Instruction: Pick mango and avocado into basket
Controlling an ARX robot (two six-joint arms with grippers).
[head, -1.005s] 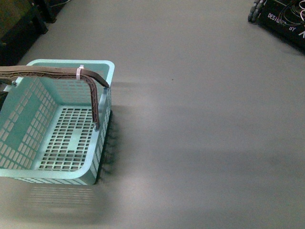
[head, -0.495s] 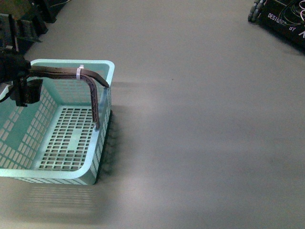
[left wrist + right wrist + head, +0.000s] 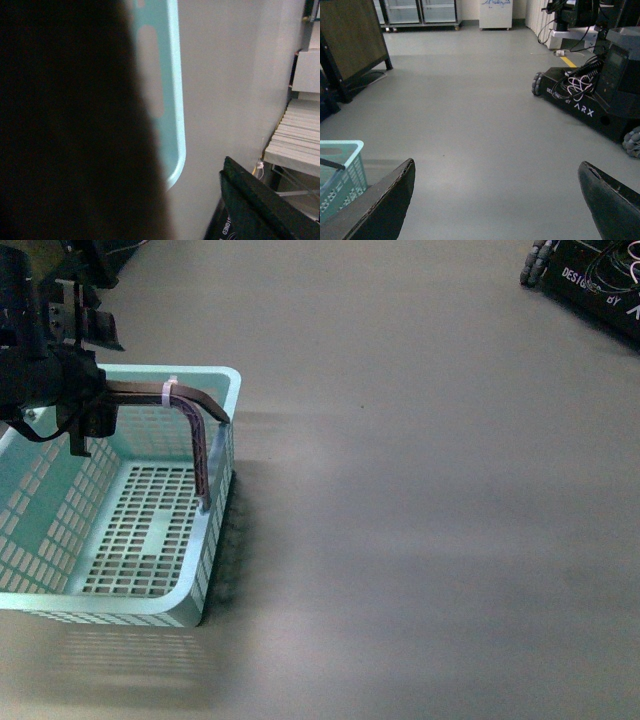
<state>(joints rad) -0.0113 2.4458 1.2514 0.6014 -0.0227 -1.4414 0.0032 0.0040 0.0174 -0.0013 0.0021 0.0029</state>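
I will next grab the basket by its brown handle with my left gripper. Then I can bring the basket along for the mango and avocado.
The teal basket [image 3: 215, 530] stands on the grey floor at the left of the front view, and nothing lies in it. Its brown handle [image 3: 200, 440] with a white tie stands up over the basket. My left gripper [image 3: 92, 380] hangs open over the basket's far left corner, close to the handle. Most of the left wrist view is dark; the basket rim [image 3: 172, 100] shows beside that dark mass. My right gripper [image 3: 497, 205] is open over bare floor, with a basket corner [image 3: 340, 165] off to one side. The mango and the avocado are out of view.
A black wheeled ARX base [image 3: 590, 280] with cables stands at the far right, and it also fills one side of the right wrist view as the ARX base [image 3: 590, 100]. A wooden cabinet on black legs [image 3: 350, 40] and glass-door fridges stand further back. The black ARX base sits across the floor from the basket.
My left gripper came into the front view from the left edge and moved to the right along the handle, over the basket's far left corner. The basket has stayed put.
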